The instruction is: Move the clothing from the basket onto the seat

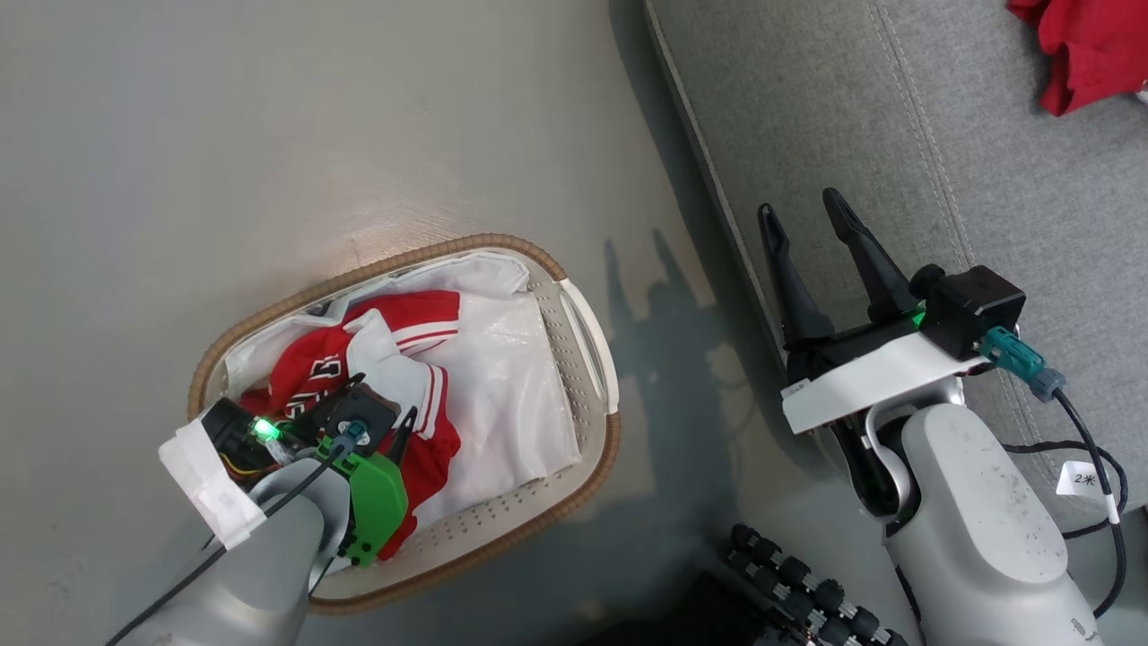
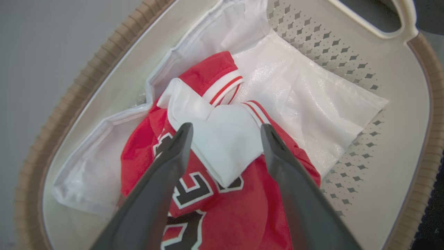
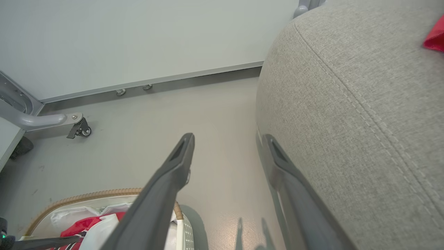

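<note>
My left gripper takes hold of the red jersey by its white sleeve fold [image 1: 389, 372] [image 2: 229, 141] next, which lies raised on top, to move the jersey onto the seat.
The basket [image 1: 502, 247] stands on the floor at the lower left, its brown woven rim [image 2: 69, 104] around a white perforated wall. Inside lies the red jersey [image 1: 309, 363] with white sleeves and striped trim [image 2: 225, 208], crumpled on a thin white liner sheet [image 2: 312, 104]. My left gripper [image 1: 386, 395] hangs open in the basket just above the jersey, with a white sleeve fold between its fingers [image 2: 226, 128]. The grey seat [image 1: 987, 179] fills the right side. A plain red garment [image 1: 1090, 45] lies on it at the far right. My right gripper [image 1: 797, 203] is open and holds nothing, at the seat's front edge [image 3: 229, 138].
Grey floor [image 1: 269, 135] lies between basket and seat. Dark rollers of my base [image 1: 807, 592] show at the bottom. A castor leg [image 3: 79, 128] and a white wall [image 3: 156, 41] stand beyond. A cable [image 1: 1099, 467] trails from my right wrist over the seat.
</note>
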You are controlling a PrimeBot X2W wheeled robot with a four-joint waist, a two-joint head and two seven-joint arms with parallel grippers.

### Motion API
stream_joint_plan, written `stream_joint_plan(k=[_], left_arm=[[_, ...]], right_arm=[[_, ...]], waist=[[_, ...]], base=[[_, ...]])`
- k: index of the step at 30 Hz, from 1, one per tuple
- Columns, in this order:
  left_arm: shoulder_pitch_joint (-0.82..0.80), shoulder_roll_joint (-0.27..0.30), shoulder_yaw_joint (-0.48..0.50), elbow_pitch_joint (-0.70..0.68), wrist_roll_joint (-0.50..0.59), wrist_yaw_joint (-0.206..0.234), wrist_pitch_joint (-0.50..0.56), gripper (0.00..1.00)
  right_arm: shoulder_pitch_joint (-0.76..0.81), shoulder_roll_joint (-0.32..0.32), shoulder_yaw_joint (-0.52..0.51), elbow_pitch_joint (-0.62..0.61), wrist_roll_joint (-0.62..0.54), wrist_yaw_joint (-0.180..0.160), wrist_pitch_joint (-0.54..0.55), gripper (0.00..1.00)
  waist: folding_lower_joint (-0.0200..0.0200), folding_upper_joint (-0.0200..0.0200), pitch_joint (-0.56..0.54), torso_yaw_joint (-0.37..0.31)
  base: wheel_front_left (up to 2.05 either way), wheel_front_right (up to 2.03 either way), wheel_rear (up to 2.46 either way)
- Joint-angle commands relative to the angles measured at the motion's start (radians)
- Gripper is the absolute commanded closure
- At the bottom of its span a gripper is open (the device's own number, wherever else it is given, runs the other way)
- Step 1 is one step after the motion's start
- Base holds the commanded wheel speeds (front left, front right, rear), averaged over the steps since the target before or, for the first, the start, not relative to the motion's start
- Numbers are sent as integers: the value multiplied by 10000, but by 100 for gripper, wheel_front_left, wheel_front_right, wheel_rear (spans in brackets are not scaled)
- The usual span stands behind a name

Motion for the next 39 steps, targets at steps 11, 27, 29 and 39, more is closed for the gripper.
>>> stream_joint_plan(k=[11,27,29,39], left_arm=[[-1417,83,-1118,1997,868,270,1328,0],[-1743,-8,-1832,2477,945,75,2403,100],[-1612,-63,-1808,2471,814,59,2165,100],[-874,-822,-1768,2412,116,-12,616,100]], right_arm=[[-360,-14,181,-18,392,-10,-19,0],[-565,-16,274,-37,639,-10,-19,0],[-556,-16,236,19,619,-10,-19,0],[-166,-21,-150,424,146,-10,-19,0]], waist=[[0,0,1097,-531],[0,0,1373,-594],[0,0,1232,-563],[0,0,-427,-81]], base=[[0,0,0],[0,0,0],[0,0,0],[0,0,0]])
